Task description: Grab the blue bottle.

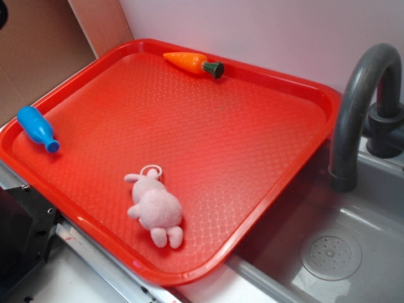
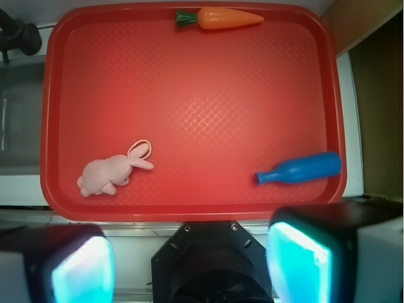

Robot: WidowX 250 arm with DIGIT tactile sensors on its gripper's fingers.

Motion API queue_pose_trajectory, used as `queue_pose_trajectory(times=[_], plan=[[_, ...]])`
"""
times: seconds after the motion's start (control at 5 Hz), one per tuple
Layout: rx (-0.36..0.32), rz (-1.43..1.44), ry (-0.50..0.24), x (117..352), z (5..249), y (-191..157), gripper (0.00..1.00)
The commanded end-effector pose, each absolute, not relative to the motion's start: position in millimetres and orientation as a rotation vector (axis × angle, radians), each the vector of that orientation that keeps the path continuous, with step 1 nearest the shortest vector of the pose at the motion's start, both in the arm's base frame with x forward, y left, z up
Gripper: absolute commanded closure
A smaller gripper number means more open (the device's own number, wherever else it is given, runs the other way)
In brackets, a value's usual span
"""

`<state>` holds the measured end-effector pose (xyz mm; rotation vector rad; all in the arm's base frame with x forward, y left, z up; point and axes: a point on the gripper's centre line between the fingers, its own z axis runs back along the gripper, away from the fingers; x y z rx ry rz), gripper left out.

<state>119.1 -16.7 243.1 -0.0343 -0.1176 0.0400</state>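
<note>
The robot's gripper needs to reach the blue bottle next, then grab it by its wide body (image 1: pixel 33 124).
The blue bottle (image 1: pixel 36 128) lies on its side at the left edge of the red tray (image 1: pixel 290 82), neck pointing toward the tray's middle. In the wrist view the blue bottle (image 2: pixel 300 169) rests near the tray's lower right corner, neck to the left. My gripper (image 2: pixel 189 262) stands open high above the counter, its two fingers wide apart with nothing between them. It hangs over the robot base, short of the tray's near rim (image 2: pixel 189 214). The gripper itself is out of the exterior view.
A pink plush bunny (image 1: pixel 154 207) lies near the tray's front edge. An orange toy carrot (image 1: pixel 192 63) sits along the far rim. A grey faucet (image 1: pixel 363 107) and sink basin (image 1: pixel 331 252) stand right of the tray. A wooden panel (image 1: pixel 101 22) rises at the back left.
</note>
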Motion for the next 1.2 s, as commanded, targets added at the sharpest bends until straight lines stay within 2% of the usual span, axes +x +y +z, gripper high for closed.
queue_pose_trajectory(times=[0.0, 0.2, 0.4, 0.6, 0.8, 1.0], plan=[[-0.034, 0.040, -0.118, 119.1, 243.1, -16.7, 0.00], [-0.090, 0.292, -0.153, 129.6, 236.6, 6.4, 0.00], [-0.118, 0.543, -0.186, 144.4, 224.5, 32.1, 0.00], [-0.078, 0.792, -0.179, 147.1, 209.2, 52.7, 0.00], [-0.030, 1.040, -0.184, 145.3, 183.0, 79.0, 0.00], [0.049, 1.283, -0.207, 142.1, 158.8, 97.8, 0.00]])
